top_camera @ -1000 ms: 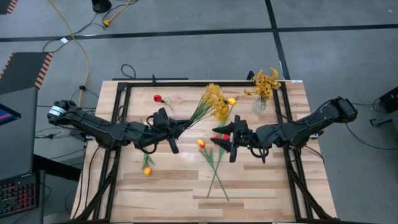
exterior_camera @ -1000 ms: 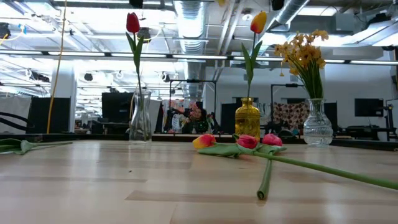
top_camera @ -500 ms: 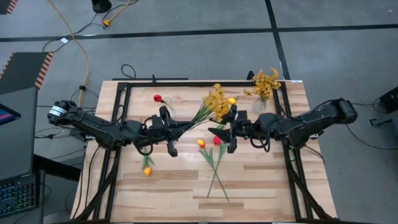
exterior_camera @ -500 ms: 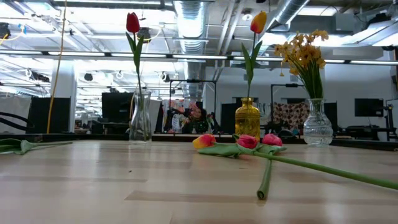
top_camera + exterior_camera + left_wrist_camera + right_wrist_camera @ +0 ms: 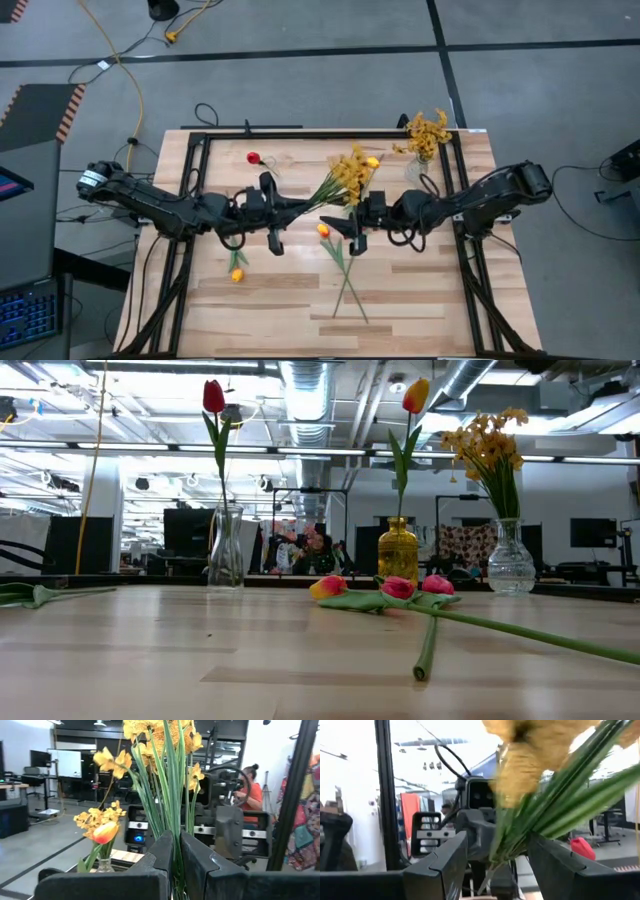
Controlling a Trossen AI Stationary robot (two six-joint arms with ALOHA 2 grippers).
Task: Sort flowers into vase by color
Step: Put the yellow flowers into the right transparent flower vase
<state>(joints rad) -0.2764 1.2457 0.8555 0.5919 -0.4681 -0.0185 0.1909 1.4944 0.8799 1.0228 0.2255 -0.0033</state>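
Note:
The mustard-yellow spray needs to be sorted into the round clear vase [image 5: 416,171]. My right gripper will grab the spray by its bundled stems next.
A spray of mustard-yellow blossoms [image 5: 351,172] on green stems [image 5: 315,192] hangs above the table's middle, with my left gripper [image 5: 283,210] shut on it. My right gripper [image 5: 345,223] stands open just right of it, and in the right wrist view one finger shows on each side of the stems [image 5: 530,827]. At the far edge stand three vases. A clear one [image 5: 225,548] holds a red tulip, a yellow one [image 5: 398,552] holds an orange tulip, and a round clear one [image 5: 511,560] holds yellow blossoms. My left gripper pinches the bundled stems [image 5: 176,851] between its two fingers, near their lower ends. The fingers come in about level from the table's left. The stems run on past the fingertips toward the far right. The spray is lifted clear of the table, blossoms uppermost.
Loose tulips lie on the wood: an orange one [image 5: 323,230] with red ones [image 5: 400,588] mid-table, their long stems [image 5: 348,280] reaching toward the near edge, and an orange one [image 5: 237,273] at the near left. A black frame [image 5: 300,132] rims the table.
My right gripper has moved toward the table's left, up to the held spray, and tipped its fingers upward, staying open. It now covers the red tulips in the high view. My left gripper has rolled a little in place, swinging the blossoms slightly toward the right gripper.

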